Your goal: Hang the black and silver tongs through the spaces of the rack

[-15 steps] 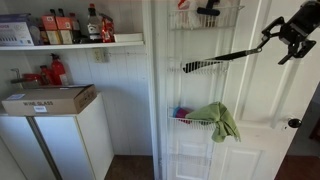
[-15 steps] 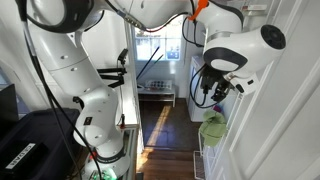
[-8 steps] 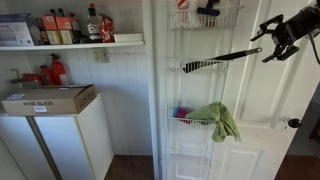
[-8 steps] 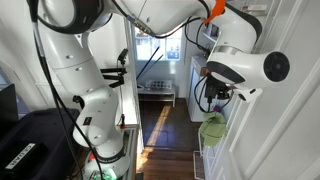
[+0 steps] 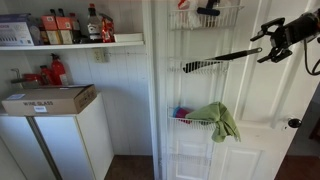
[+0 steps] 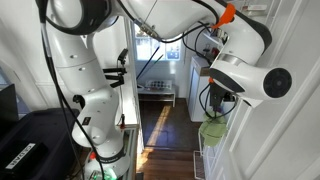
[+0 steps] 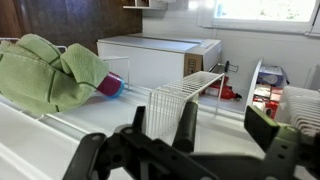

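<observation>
My gripper grabs the tongs [image 5: 228, 56] next by the raised end sticking out from the rack, since the far end stays free to hang through the rack's spaces.
The tongs [image 5: 228, 56] are long, thin and black and silver. They slant across the white wire rack [image 5: 225, 20] on the door, with the left end in the middle basket and the right end sticking out higher. My gripper [image 5: 272, 42] is at that raised right end. In the wrist view the gripper [image 7: 203, 120] is open, and the dark end of the tongs [image 7: 185, 125] lies between the spread fingers, pointing at the wire basket [image 7: 185, 95]. In the exterior view beside the arm, the wrist hides the jaws.
A green cloth [image 5: 215, 120] hangs in the lower basket and also shows in the wrist view [image 7: 50, 70]. A short black item [image 5: 208, 9] sits in the top basket. A wall shelf with bottles [image 5: 70, 42] and a cardboard box [image 5: 48, 98] are nearby. The door knob [image 5: 293, 123] is below the gripper.
The tongs' slant has not changed. The gripper has shifted slightly left and its wrist has turned.
</observation>
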